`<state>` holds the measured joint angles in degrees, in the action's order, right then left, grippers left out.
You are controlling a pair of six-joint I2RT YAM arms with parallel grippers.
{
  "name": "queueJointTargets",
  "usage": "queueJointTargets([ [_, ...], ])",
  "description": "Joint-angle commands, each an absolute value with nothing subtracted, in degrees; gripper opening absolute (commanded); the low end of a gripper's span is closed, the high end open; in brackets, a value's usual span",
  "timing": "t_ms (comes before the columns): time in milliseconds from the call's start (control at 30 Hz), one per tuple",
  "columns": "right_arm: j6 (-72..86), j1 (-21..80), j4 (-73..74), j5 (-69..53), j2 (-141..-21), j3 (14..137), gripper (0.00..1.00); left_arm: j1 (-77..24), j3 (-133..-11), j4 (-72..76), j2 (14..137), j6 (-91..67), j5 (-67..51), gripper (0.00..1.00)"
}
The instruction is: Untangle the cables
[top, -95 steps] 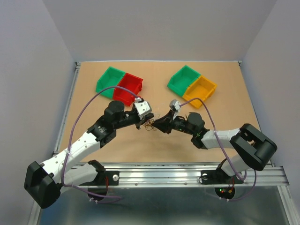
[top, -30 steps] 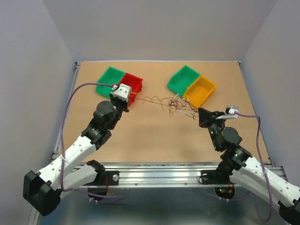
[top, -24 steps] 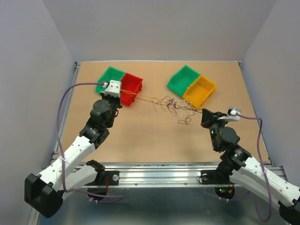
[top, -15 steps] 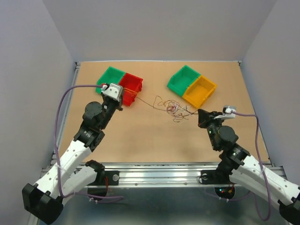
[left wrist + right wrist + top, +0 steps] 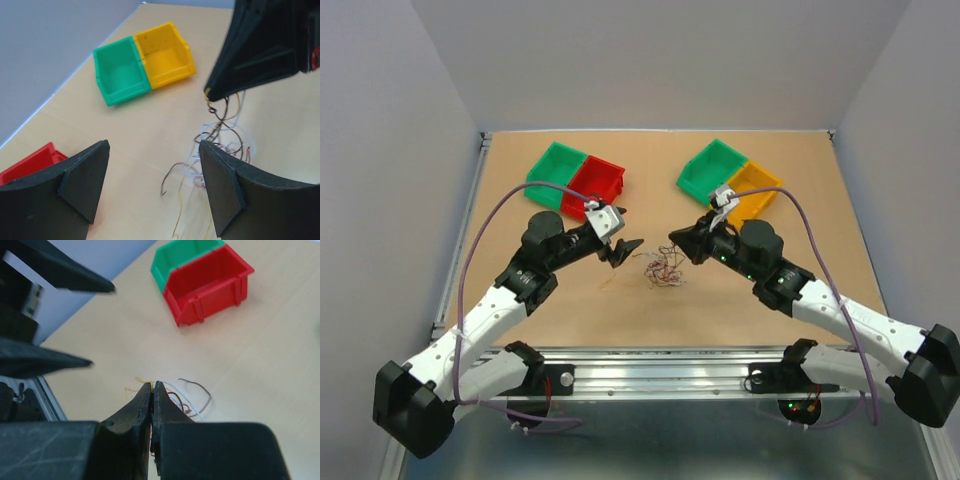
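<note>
The whitish wires are still beyond the tips of my left gripper's fingers, and no wire is held between them. My left gripper needs to move toward the whitish wires before it closes on them.
The cables (image 5: pixel 660 268) are a small loose clump of thin brown, reddish, whitish and yellow wires on the tan table, between the two grippers. My right gripper (image 5: pixel 672 238) is shut on strands at the clump's top. In the left wrist view the cables (image 5: pixel 220 142) hang from the right gripper's tip (image 5: pixel 210 94) down to the table. In the right wrist view a yellow strand shows at the pinched tip of the right gripper (image 5: pixel 152 385), with more of the cables (image 5: pixel 187 395) lying beyond. My left gripper (image 5: pixel 626 232) stands open just left of the clump, and its fingers (image 5: pixel 85 180) hold nothing.
A green bin (image 5: pixel 555 168) and a red bin (image 5: pixel 598 182) stand together at the back left. Another green bin (image 5: pixel 710 165) and a yellow bin (image 5: pixel 750 190) stand at the back right. The table's edges and grey walls close in the sides.
My left gripper has opened and let go of its strand. Both arms have swung in towards the middle. The cables, stretched between the grippers before, have collapsed into a clump.
</note>
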<state>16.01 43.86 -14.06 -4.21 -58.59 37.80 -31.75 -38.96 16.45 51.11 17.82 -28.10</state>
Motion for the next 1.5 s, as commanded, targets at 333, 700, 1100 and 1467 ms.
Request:
queueJointTargets([
  [333,17.75,43.68,-17.58,-16.17,-59.85,53.7,0.01,-33.75,-38.75,23.73,56.42,16.71,-33.22,0.84],
  [700,18.81,43.77,-17.93,-17.05,-60.12,54.05,0.01,-34.19,-41.31,22.85,60.29,16.18,-37.62,0.81],
  [1100,18.63,43.68,-16.09,-1.96,-53.72,45.46,0.01,-34.37,-43.07,21.09,61.62,15.65,-24.45,0.0],
  [1467,15.03,43.68,-24.49,2.23,-49.93,24.99,0.89,-34.28,-46.84,12.31,59.68,13.97,-35.24,0.0],
])
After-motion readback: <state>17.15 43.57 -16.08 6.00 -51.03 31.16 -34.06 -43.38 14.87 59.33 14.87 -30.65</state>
